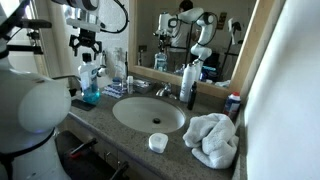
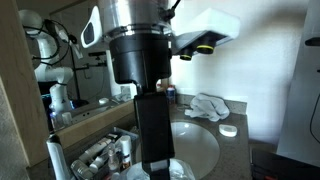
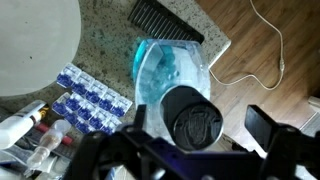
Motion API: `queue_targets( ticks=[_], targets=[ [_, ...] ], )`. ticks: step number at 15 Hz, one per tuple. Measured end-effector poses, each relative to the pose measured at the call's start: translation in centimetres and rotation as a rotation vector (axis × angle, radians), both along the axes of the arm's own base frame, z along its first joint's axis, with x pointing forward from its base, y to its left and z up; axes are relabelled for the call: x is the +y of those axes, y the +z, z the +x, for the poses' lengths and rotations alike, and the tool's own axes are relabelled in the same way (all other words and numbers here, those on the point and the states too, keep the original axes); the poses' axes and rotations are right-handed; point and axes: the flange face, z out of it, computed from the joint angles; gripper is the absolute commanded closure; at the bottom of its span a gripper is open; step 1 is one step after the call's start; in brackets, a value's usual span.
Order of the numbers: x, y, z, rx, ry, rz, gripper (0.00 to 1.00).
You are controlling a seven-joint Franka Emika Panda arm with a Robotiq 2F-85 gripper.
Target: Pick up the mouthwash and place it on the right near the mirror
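Observation:
My fingertips are above the cap's sides in the wrist view and would miss the cap if closed now, so my gripper should lower first.
The mouthwash [image 1: 90,88] is a clear bottle of blue liquid standing at the left end of the counter, left of the sink. My gripper [image 1: 88,47] hangs right above it. In the wrist view I look straight down on the bottle [image 3: 165,70]; its round cap looks dark in shadow. My gripper [image 3: 200,121] is open, with one finger on each side of the cap and a gap on both sides. The wide mirror [image 1: 205,35] with a tan wooden frame runs along the wall behind the counter. In an exterior view [image 2: 150,110] my arm partly hides the bottle.
An oval sink [image 1: 148,113] sits mid-counter. A slim dark bottle [image 1: 189,86] stands behind it, a red-and-blue can [image 1: 233,103] at the right by the mirror. A white towel [image 1: 212,140] and a small white disc [image 1: 158,142] lie in front. Blue-white packets [image 3: 90,97] and a black comb [image 3: 165,20] lie beside the bottle.

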Motion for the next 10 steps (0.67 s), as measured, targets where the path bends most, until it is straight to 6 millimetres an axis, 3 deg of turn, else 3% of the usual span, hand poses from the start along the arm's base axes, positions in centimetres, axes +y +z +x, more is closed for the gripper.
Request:
queue_targets(
  ticks=[10],
  targets=[
    [-0.79, -0.88, 0.71, 0.012, -0.020, -0.004, 0.00]
  ],
)
